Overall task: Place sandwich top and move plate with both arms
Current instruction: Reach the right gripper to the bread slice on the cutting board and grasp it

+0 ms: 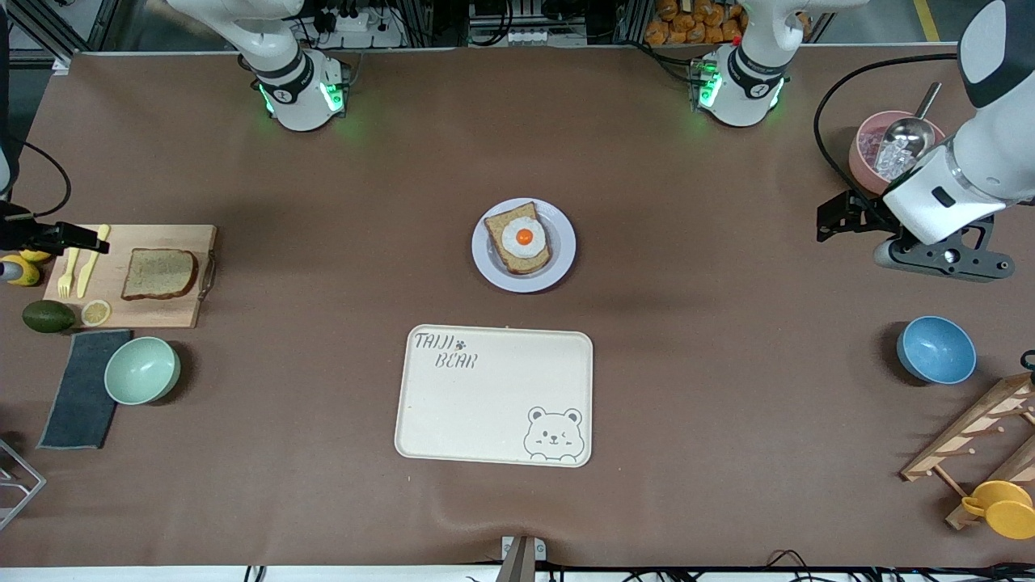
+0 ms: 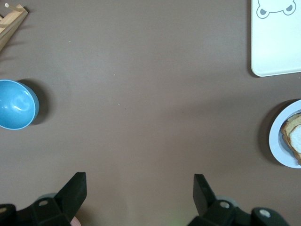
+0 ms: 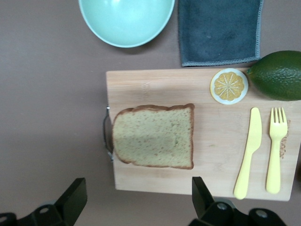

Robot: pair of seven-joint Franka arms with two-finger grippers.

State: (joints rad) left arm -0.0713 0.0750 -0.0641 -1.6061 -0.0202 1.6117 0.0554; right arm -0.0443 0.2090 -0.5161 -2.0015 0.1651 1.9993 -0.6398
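The bread slice will top the egg sandwich on the plate, so the robot's right hand will next grab the bread slice by its crust edge.
The sandwich top, a plain brown bread slice, lies on a wooden cutting board at the right arm's end of the table. In the right wrist view the slice lies flat on the board. My right gripper hangs open and empty above the board. The round pale plate sits mid-table and bears a bread slice with a fried egg. My left gripper is open and empty over bare table at the left arm's end. The plate shows at the edge of the left wrist view.
A cream bear-printed tray lies nearer the front camera than the plate. A yellow knife, fork and lemon slice lie on the board, an avocado, grey cloth and green bowl beside it. A blue bowl, pink bowl and wooden rack stand at the left arm's end.
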